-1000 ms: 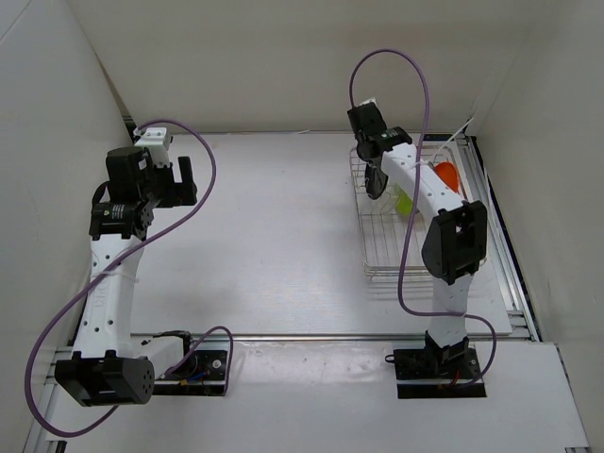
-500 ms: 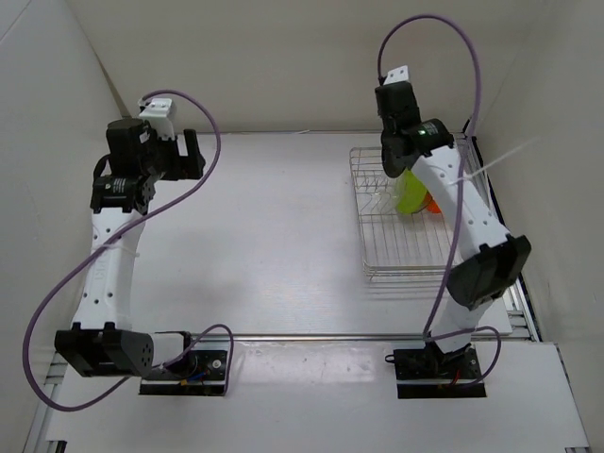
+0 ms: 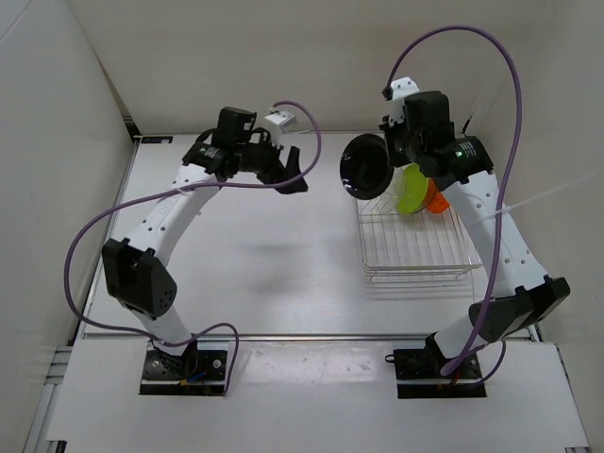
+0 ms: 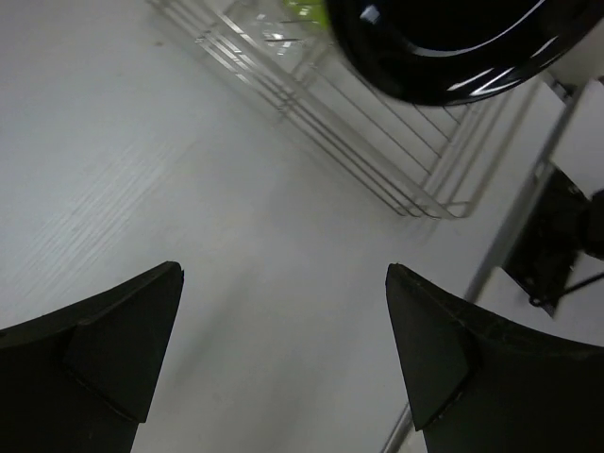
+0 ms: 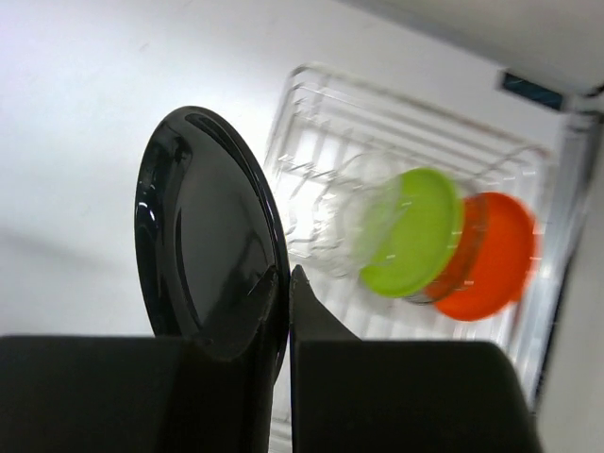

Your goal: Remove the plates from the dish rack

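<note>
The black plate needs to be grabbed by its bare rim with my left gripper next. That will leave my right gripper free to unload other plates.
My right gripper is shut on the rim of the glossy black plate, which hangs on edge above the left side of the silver wire dish rack. That black plate shows in the top view too, with the right gripper beside it. In the rack stand a clear plate, a lime green plate and an orange plate. My left gripper is open and empty over the table, just left of the black plate.
White walls close in the table on the left, back and right. The rack lies at the table's right side near a metal rail. Purple cables loop above both arms.
The right arm has lifted the black plate up and left out of the rack. The left arm has swung from the far left toward the centre, close to the plate.
</note>
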You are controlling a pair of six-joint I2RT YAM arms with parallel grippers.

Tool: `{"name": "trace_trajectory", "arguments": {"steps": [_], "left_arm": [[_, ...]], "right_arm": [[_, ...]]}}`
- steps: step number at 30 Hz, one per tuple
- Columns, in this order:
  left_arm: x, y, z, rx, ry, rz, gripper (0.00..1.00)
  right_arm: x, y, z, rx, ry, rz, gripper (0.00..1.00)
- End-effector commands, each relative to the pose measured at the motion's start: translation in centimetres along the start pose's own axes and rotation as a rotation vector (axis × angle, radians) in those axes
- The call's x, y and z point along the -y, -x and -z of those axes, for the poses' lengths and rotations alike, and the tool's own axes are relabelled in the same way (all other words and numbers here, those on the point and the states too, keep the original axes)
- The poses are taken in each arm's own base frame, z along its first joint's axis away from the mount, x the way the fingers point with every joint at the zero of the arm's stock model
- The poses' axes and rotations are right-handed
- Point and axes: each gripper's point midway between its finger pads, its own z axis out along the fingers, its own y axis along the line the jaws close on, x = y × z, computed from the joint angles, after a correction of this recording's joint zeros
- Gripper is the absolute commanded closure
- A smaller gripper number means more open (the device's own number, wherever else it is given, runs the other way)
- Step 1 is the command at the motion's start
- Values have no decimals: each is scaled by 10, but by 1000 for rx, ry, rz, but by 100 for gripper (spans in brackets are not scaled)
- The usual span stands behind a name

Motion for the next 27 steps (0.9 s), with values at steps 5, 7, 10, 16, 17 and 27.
{"name": "trace_trajectory", "arguments": {"steps": [5,7,10,16,17,27], "left_arm": [[70,57,-6,80,-282,-113,0],[78,59,-11,74,-291,-123,0],[74,57,-20,57,-265,-116,0],[70,49,-29,38,-253,-108,1],[75,48,-30,35,-261,-112,5],[78,44,-38,23,-259,-124,35]], "right_arm": [[-39,-5,18,22,264,-34,100],[-44,-6,21,24,292,-33,100],[-50,-2,32,46,338,-33,100],[-54,-1,40,60,377,-36,100],[-55,0,44,69,386,-35,100],[-61,2,49,70,423,-43,100]]}}
